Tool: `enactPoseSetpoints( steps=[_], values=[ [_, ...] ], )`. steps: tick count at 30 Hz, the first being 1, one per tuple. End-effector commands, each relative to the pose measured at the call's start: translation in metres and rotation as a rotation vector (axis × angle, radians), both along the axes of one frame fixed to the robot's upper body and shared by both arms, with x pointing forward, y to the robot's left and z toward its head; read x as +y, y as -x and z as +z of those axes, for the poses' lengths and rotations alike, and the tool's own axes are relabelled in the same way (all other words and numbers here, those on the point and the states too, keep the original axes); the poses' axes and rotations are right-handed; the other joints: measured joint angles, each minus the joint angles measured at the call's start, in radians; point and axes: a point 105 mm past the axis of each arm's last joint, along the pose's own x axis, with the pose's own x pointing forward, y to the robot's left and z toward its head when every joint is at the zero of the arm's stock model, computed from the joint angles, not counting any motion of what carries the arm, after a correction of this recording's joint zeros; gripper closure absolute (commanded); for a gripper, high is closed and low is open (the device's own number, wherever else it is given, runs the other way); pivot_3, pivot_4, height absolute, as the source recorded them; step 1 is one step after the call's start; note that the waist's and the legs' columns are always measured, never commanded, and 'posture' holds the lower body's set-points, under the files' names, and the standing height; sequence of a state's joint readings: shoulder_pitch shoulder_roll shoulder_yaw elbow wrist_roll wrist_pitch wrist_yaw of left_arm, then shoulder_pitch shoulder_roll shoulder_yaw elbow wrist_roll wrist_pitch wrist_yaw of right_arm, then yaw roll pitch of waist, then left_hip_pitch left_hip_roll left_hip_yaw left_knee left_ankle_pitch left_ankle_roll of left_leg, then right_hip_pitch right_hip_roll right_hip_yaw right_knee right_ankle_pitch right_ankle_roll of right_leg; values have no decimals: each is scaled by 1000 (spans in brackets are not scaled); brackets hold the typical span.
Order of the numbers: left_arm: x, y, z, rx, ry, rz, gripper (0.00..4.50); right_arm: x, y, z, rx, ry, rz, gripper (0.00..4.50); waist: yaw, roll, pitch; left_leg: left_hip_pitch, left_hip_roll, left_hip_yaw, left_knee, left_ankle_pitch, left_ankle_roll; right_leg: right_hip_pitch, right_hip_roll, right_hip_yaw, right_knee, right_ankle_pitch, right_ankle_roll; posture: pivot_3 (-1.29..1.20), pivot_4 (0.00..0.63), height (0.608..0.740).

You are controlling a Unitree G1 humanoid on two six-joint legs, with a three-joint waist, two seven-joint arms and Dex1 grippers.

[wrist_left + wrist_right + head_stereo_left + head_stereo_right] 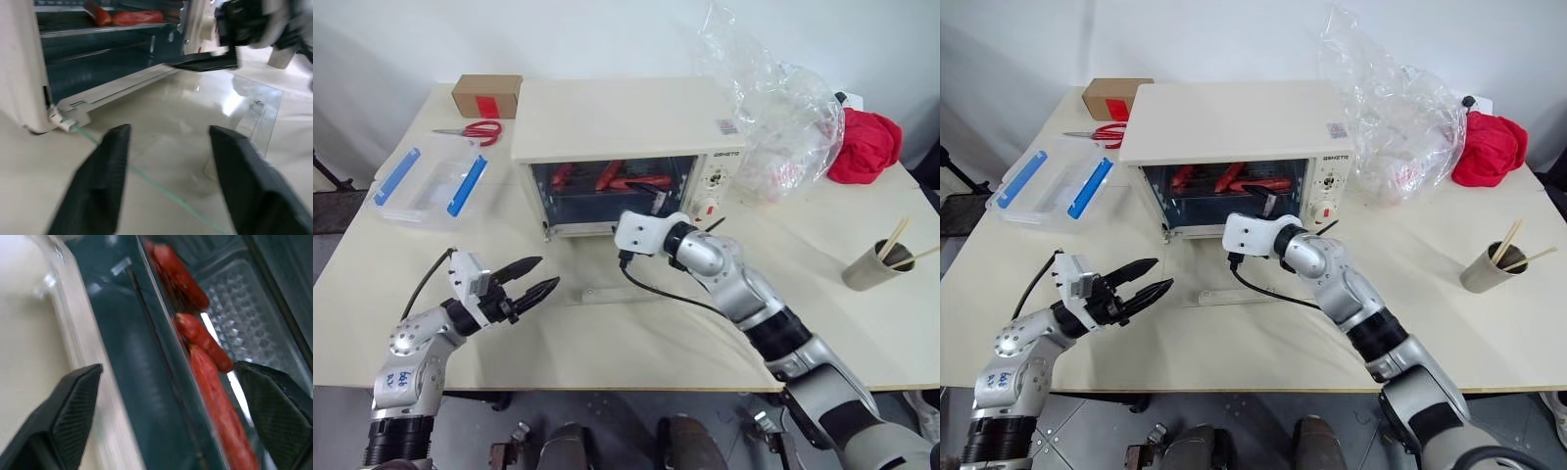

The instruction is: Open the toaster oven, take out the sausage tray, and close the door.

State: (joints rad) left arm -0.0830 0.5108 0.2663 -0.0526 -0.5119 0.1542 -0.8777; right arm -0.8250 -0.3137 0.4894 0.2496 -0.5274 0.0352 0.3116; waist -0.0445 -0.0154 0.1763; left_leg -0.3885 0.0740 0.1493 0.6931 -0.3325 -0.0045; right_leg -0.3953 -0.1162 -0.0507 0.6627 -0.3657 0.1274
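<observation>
My right gripper should next grab the tray by its thin front edge [205, 396] to take the sausages out of the toaster oven.
The cream-white toaster oven [626, 122] stands mid-table. Its glass door [210, 112] lies flat on the table, with the bar handle [607, 294] toward me. Inside, the sausage tray [607, 181] holds red sausages [210, 372] on a shiny metal pan. My right gripper [651, 196] is open at the oven's mouth, its fingers on either side of the tray's front edge without closing on it. My left gripper [530, 277] is open, low over the table, left of the door's handle, and holds nothing.
A clear plastic box with blue clips [431, 181], red scissors [475, 130] and a cardboard box [486, 95] lie at the back left. A crumpled plastic bag [783, 117] and red cloth [867, 147] sit right of the oven. A cup with chopsticks [876, 264] stands far right.
</observation>
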Motion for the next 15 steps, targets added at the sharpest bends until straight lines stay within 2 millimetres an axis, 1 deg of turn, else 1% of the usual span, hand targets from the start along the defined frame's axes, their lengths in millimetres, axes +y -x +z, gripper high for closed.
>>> enactPoseSetpoints(
  steps=[1,3,6,7,8,11,13,15],
  values=[
    [5,6,14,-58,17,23,662,9,-4,12,-137,56,-4,0,-4,0,0,0,0,0,0,0,0,0,0,0,0,0,0,0,150,740],
    [5,7,14,-58,19,32,662,12,-6,13,-185,78,-11,0,-11,0,0,0,0,0,0,0,0,0,0,0,0,0,0,0,150,740],
    [5,6,14,-59,18,34,662,13,-11,9,-203,119,-35,0,-18,0,0,0,1,0,-1,0,0,0,0,0,0,0,0,0,150,740],
    [5,6,14,-59,19,35,630,13,-12,9,-206,116,-37,380,-19,0,0,0,1,0,-1,0,0,0,1,0,0,0,0,0,150,740],
    [5,6,15,-60,22,36,630,16,-13,11,-217,112,-38,593,-20,0,0,0,1,0,-2,0,0,0,0,0,0,0,0,0,150,740],
    [4,7,15,-60,29,37,630,20,-15,10,-233,135,-51,1550,-32,0,0,0,1,0,-2,0,0,0,0,0,0,0,0,0,150,740],
    [2,7,15,-58,36,35,630,19,-19,9,-239,151,-73,2331,-39,0,0,0,1,0,-3,0,0,0,0,0,0,0,0,0,150,740],
    [2,7,15,-57,38,33,630,18,-21,10,-251,160,-84,3011,-42,0,0,0,1,0,-3,0,0,0,0,0,0,0,0,0,150,740]
  ],
)
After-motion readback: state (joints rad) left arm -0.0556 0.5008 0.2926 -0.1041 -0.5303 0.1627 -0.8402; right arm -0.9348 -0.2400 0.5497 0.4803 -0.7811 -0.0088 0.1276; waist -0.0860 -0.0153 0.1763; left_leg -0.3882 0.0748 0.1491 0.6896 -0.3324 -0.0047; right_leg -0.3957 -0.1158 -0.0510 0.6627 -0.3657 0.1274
